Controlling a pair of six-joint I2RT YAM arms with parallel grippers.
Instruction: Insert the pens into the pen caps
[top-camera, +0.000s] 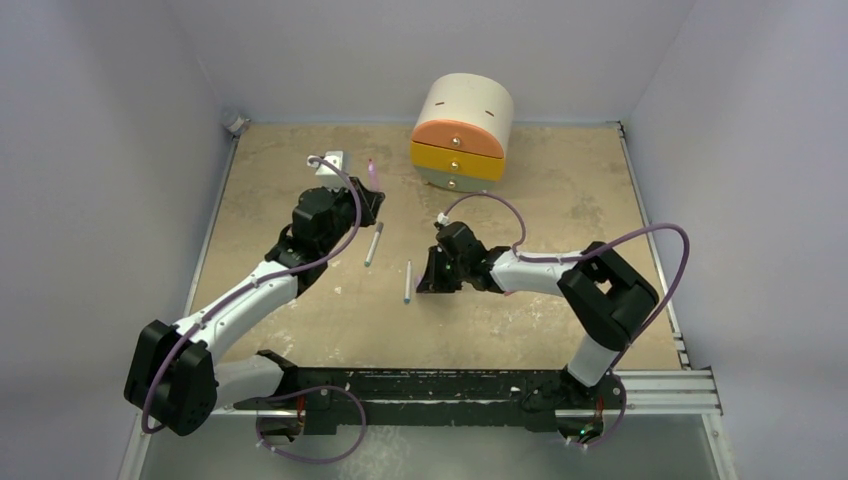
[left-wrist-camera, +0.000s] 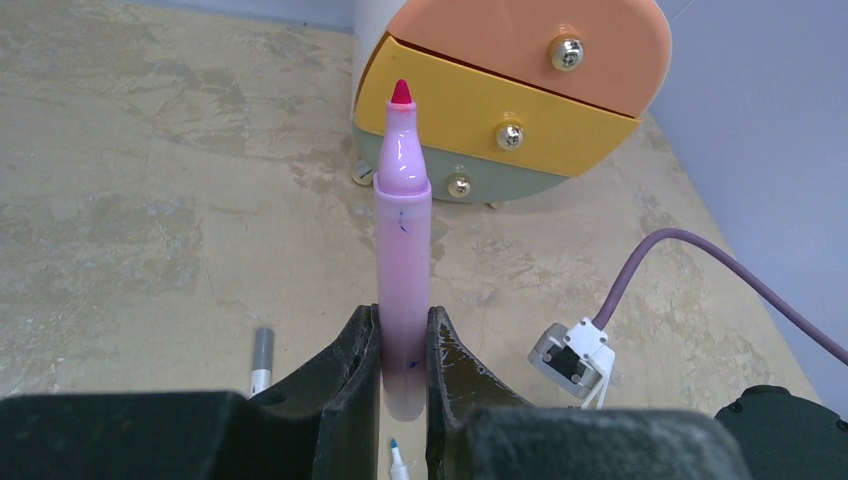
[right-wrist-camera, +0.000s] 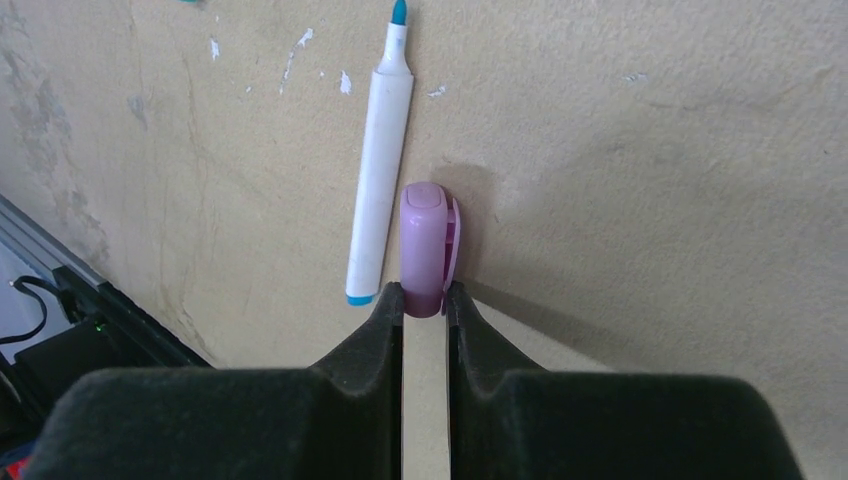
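Note:
The purple pen cap would come up if I lifted my right gripper now. My fingers are shut on both sides of its near end (top-camera: 419, 288) (right-wrist-camera: 424, 299).
My left gripper (left-wrist-camera: 403, 325) is shut on the lower barrel of a thick pink pen (left-wrist-camera: 403, 250). The pen stands out past the fingers with its bare red tip pointing away; from above it shows as a pink pen (top-camera: 373, 176) at the left gripper (top-camera: 366, 198). My right gripper (right-wrist-camera: 424, 293), low over the table, has its jaws shut on the near end of a purple pen cap (right-wrist-camera: 424, 240) held just above the table. A white pen with a teal tip (right-wrist-camera: 380, 170) lies just left of that cap, beside the right gripper (top-camera: 428, 281). A white pen with a grey end (top-camera: 373, 244) lies between the arms.
A rounded drawer unit (top-camera: 463, 130) with orange, yellow and pale green fronts stands at the back centre. The right arm's wrist camera and purple cable (left-wrist-camera: 572, 352) sit to the right of the pink pen. Walls close the table's sides, and a metal rail (top-camera: 650, 385) runs along the near edge.

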